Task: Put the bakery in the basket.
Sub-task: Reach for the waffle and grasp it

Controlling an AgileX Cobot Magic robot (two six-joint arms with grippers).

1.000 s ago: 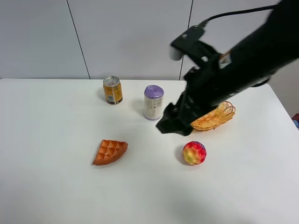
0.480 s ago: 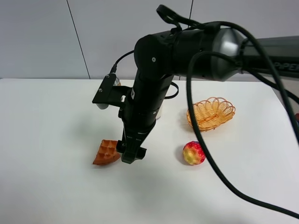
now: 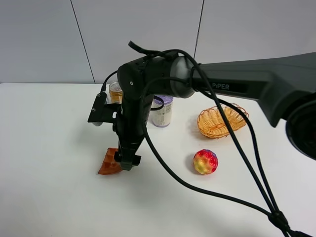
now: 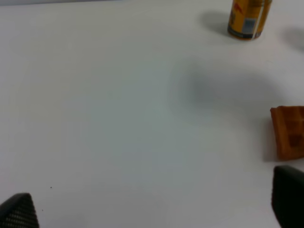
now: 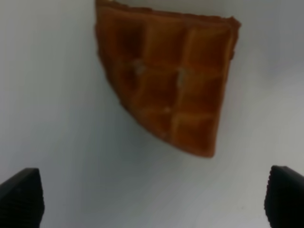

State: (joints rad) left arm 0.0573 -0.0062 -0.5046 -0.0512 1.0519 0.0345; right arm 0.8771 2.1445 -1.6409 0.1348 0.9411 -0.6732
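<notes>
I need to grab the bakery next with my right gripper by its narrowing end, between the curved rim and straight edge, to put the bakery in the basket.
The bakery, an orange-brown waffle wedge, lies on the white table at the left centre. My right gripper reaches across the middle and hangs just over the wedge's right side, hiding part of it. In the right wrist view the waffle lies flat between and beyond the open fingers of the right gripper, untouched. The wicker basket stands empty at the right. My left gripper is open and empty over bare table, with the waffle's edge off to one side. The left arm is out of the exterior view.
A red-yellow bumpy ball lies in front of the basket. An orange can and a purple-lidded can stand behind the right arm, partly hidden. The orange can also shows in the left wrist view.
The right arm has swung from beside the basket across to the left and lowered over the waffle. The waffle, ball, cans and basket have not moved.
</notes>
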